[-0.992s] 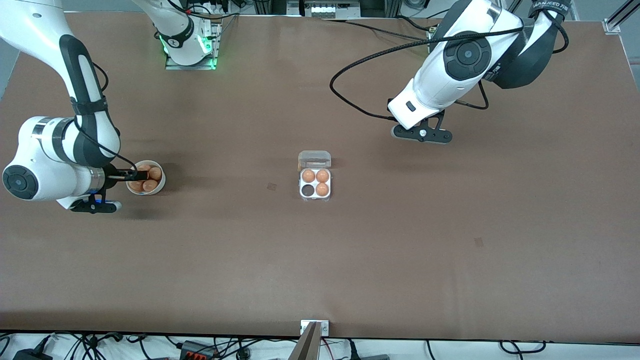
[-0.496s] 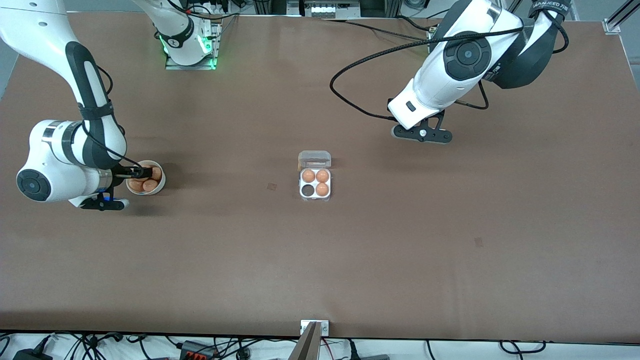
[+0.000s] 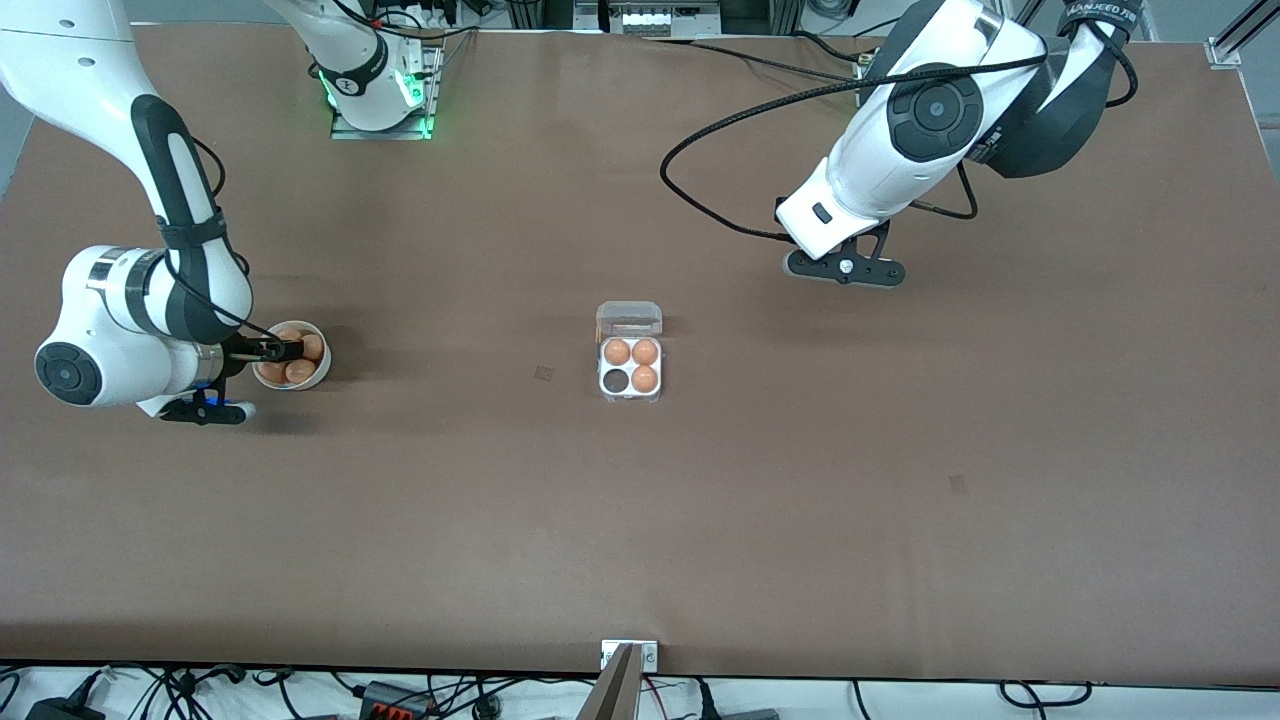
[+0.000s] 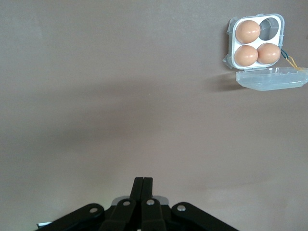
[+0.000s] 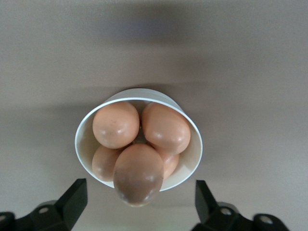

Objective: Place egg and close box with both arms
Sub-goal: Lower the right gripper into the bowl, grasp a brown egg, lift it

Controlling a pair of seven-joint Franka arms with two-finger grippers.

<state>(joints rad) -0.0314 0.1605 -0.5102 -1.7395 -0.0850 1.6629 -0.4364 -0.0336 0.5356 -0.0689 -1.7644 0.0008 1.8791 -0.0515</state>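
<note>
In the right wrist view my right gripper's fingers stand beside the top egg over the white bowl, so my right gripper closes on it next.
The clear box sits mid-table with its lid open and lying flat. It holds three eggs; the cell nearer the front camera, toward the right arm's end, is empty. The box also shows in the left wrist view. A white bowl of several eggs stands toward the right arm's end. My right gripper is open over the bowl. Its fingers stand wide on either side of the top egg and do not touch it. My left gripper is shut, empty and waits above bare table.
The brown table runs wide around the box. The left arm's black cable loops over the table near its base. The right arm's base stands at the table's edge.
My right arm has shifted a little, bringing its gripper further over the bowl. The left arm, the box and its eggs have not moved.
</note>
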